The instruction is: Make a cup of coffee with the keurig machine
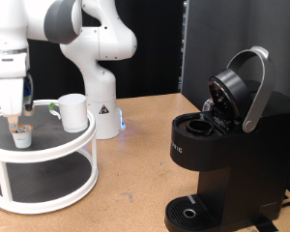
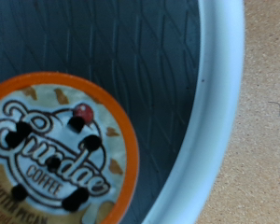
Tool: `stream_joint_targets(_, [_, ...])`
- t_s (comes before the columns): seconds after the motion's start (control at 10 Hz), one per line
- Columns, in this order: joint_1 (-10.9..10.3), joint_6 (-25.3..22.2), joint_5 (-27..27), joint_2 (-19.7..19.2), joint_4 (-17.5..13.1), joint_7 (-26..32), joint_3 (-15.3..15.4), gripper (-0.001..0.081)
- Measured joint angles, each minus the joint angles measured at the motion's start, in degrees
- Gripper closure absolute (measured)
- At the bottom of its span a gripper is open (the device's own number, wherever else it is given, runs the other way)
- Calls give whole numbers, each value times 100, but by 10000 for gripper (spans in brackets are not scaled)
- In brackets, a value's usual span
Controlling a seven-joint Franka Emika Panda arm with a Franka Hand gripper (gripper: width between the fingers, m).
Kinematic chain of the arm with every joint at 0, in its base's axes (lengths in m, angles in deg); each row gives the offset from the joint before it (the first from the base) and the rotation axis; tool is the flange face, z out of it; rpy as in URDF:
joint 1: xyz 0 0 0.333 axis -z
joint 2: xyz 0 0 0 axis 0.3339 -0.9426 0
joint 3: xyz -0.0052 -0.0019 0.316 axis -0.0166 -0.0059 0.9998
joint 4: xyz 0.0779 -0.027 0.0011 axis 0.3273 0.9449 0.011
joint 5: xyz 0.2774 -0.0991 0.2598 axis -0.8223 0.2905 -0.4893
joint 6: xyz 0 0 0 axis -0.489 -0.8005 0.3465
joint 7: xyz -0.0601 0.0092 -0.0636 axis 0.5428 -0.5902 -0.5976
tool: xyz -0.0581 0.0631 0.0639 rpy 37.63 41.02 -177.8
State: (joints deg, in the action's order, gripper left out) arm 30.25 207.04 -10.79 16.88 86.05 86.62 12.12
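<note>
My fingertips stop above the coffee pod's lid, so closing now would miss the lid. My gripper lowers first, then closes on the lid.
The cup (image 1: pixel 73 112), a plain white mug, stands on the top tier of a white round two-tier stand (image 1: pixel 48 153) at the exterior view's left. A small white coffee pod (image 1: pixel 22 136) sits on the same tier beside it. My gripper (image 1: pixel 22 124) hangs straight down just above the pod. In the wrist view the pod's orange-rimmed printed lid (image 2: pixel 56 154) fills the lower corner, close up, on the dark mesh; no fingers show there. The black keurig machine (image 1: pixel 227 159) stands at the right with its lid (image 1: pixel 237 92) swung open and its pod chamber (image 1: pixel 198 124) exposed.
The stand's white rim (image 2: pixel 210 112) runs beside the pod, with wooden table beyond it. The robot's base (image 1: pixel 101 111) stands behind the stand. A round drip tray (image 1: pixel 188 213) sits at the machine's foot. Bare wooden tabletop (image 1: pixel 135 164) lies between stand and machine.
</note>
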Motion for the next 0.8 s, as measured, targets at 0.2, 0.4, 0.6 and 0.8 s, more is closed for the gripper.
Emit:
stream_joint_targets(0.2, [1,177,3,-85,111,138,-39,0])
stream_joint_targets(0.4, [2,360,3,-147,237,213,-73,0])
stream_joint_targets(0.6, [2,473,3,-157,353,223,-88,0])
stream_joint_targets(0.8, [2,508,3,-157,415,230,-107,0])
